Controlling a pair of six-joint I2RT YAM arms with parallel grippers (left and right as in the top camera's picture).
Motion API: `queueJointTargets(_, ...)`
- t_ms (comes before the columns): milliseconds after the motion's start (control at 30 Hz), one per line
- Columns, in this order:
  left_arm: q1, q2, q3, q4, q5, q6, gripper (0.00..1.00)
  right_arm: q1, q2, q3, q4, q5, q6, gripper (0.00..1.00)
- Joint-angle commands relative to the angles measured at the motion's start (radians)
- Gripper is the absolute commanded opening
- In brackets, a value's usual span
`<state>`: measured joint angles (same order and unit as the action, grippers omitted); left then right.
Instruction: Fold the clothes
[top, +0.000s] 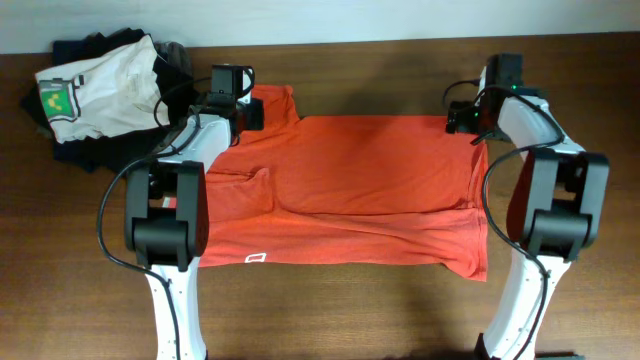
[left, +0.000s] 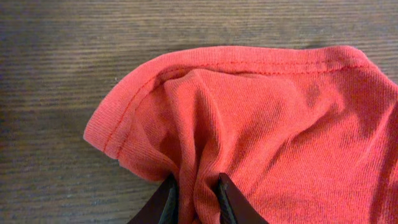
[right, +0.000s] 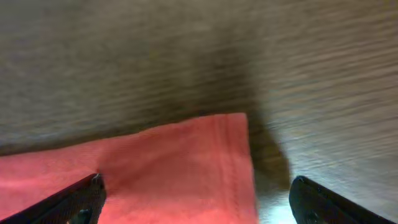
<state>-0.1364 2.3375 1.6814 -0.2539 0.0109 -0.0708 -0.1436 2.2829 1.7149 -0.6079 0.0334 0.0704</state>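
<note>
My left gripper is holding the sleeve of the red-orange T-shirt. My right gripper will next grab the T-shirt by its far corner opposite that hold, to fold the T-shirt's far side frontward.
The red-orange T-shirt (top: 370, 185) lies spread across the table, partly folded, with a small white printed rectangle (top: 255, 259) near the front edge. My left gripper (left: 196, 186) is shut on a bunched fold of the shirt's sleeve (left: 249, 118) at the shirt's far left corner (top: 268, 100). My right gripper (right: 196, 190) is open, its fingers either side of the shirt's far right corner (right: 211, 162), just above it (top: 468, 122).
A white T-shirt with a green-yellow print (top: 95, 90) lies on dark folded garments (top: 90, 150) at the far left. Bare wooden table (top: 380, 310) shows in front of and behind the shirt.
</note>
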Motion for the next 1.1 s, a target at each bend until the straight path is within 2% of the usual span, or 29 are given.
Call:
queueJointTargets(0, -0.003, -0.027, 0.009, -0.013, 0.011, 0.004, 0.21, 0.005, 0.027, 0.026, 0.022, 0.009, -0.007, 0.98)
queueJointTargets(33, -0.003, -0.027, 0.009, -0.013, 0.011, 0.004, 0.21, 0.004, 0.029, 0.026, 0.026, 0.009, -0.007, 0.99)
queueJointTargets(67, -0.003, -0.027, 0.009, -0.013, 0.011, 0.005, 0.21, 0.004, 0.030, 0.026, 0.028, 0.008, -0.006, 0.89)
queueJointTargets(133, -0.002, -0.027, 0.009, -0.013, 0.011, 0.004, 0.21, 0.004, 0.029, 0.026, 0.033, 0.009, 0.002, 0.58)
queueJointTargets(167, -0.002, -0.027, 0.009, -0.013, 0.011, 0.004, 0.21, 0.004, 0.029, 0.026, 0.033, 0.011, 0.015, 0.53)
queueJointTargets(267, -0.003, -0.027, 0.009, -0.013, 0.011, 0.004, 0.21, 0.004, 0.029, 0.026, 0.034, 0.013, 0.024, 0.48)
queueJointTargets(400, -0.003, -0.027, 0.009, -0.013, 0.011, 0.004, 0.21, 0.004, 0.030, 0.026, 0.025, 0.013, 0.024, 0.23)
queueJointTargets(533, -0.003, -0.027, 0.009, -0.021, 0.011, 0.004, 0.18, 0.001, 0.029, 0.033, -0.030, 0.058, 0.069, 0.04)
queueJointTargets(600, -0.003, -0.042, 0.009, -0.034, 0.012, 0.004, 0.11, -0.006, 0.029, 0.051, -0.072, 0.058, 0.069, 0.04)
queueJointTargets(633, -0.003, -0.062, 0.009, -0.045, 0.011, 0.004, 0.01, -0.011, 0.026, 0.071, -0.105, 0.058, 0.073, 0.04)
queueJointTargets(867, -0.006, -0.323, 0.009, -0.187, 0.040, 0.005, 0.01, -0.048, 0.012, 0.331, -0.457, 0.058, 0.189, 0.04)
queueJointTargets(1067, -0.003, -0.417, 0.009, -0.363, 0.005, 0.004, 0.01, -0.048, 0.012, 0.440, -0.695, 0.058, 0.276, 0.04)
